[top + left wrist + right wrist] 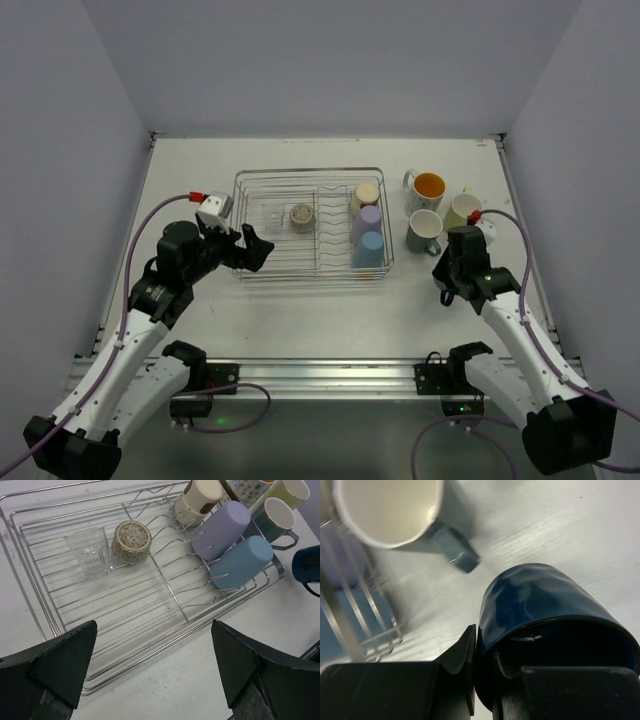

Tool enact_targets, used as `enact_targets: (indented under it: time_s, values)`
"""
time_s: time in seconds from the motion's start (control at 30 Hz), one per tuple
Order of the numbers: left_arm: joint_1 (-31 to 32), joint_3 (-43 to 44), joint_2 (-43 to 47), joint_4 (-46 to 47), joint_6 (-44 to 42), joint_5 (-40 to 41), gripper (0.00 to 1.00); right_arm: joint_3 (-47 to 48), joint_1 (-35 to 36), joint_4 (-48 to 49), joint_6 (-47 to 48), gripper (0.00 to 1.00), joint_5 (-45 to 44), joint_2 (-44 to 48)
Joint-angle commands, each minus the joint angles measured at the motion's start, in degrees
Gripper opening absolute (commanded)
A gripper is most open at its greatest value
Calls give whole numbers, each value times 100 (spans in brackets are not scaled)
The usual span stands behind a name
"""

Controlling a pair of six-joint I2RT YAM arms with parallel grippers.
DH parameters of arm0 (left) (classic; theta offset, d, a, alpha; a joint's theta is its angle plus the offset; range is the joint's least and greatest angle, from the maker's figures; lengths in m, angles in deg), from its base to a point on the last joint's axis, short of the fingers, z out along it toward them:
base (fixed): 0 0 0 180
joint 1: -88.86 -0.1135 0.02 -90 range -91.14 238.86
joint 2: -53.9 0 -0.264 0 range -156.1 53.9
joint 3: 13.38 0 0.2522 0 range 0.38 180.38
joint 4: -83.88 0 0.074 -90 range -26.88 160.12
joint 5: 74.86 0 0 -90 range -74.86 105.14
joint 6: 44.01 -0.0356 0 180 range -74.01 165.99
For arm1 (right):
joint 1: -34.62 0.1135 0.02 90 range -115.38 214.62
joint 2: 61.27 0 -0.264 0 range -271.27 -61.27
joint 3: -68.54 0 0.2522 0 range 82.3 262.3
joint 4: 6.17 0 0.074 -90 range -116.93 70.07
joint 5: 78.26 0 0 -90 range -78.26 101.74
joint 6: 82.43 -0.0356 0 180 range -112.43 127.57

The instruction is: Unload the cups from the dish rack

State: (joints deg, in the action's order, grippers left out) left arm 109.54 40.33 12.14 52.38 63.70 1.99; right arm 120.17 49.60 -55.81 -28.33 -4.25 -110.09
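My right gripper needs to lower the dark blue cup about 4 cm, move it about 4 cm outward and hold it upright before it releases it, because the cup hangs tilted. The cup would end up toppled beside the teal mug if I opened now.
The silver wire dish rack [256, 268] holds a clear glass [268, 215], a speckled ceramic cup [301, 216], and cream [366, 194], lavender [368, 222] and light blue [368, 249] cups lying on the slot wires. My left gripper [255, 248] is open and empty at the rack's near left edge [30, 595], with the glass [92, 555] ahead of it. My right gripper [487, 650] is shut on the rim of a dark blue cup [545, 605], one finger inside and one outside, low over the table to the right of the rack.
Three mugs stand on the table right of the rack: white with an orange inside [428, 187], teal [424, 230] and yellow-green [462, 210]. The teal mug [395, 510] is just beyond the held cup. White walls enclose the table on three sides.
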Motion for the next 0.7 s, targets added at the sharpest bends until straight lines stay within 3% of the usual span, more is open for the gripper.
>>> enact_targets:
  time_s: [0.0, 0.37, 0.5, 0.53, 0.67]
  values:
    - [-12, -22, 80, -2, -251, 137, 100, -200, -601, 888, -93, 0, -54, -207]
    - [-12, 13, -165, -98, -286, 295, 98, -245, -1261, 1873, 13, 0, 219, -1182]
    - [-12, 40, -333, -107, -286, 330, 92, -253, -1279, 2067, 39, 0, 201, -1498]
    - [-12, 57, -394, -107, -277, 348, 90, -236, -1270, 2128, 48, 1, 201, -1595]
    - [-12, 163, -754, -142, -251, 401, 88, -122, -1287, 2120, 109, 22, 315, -1701]
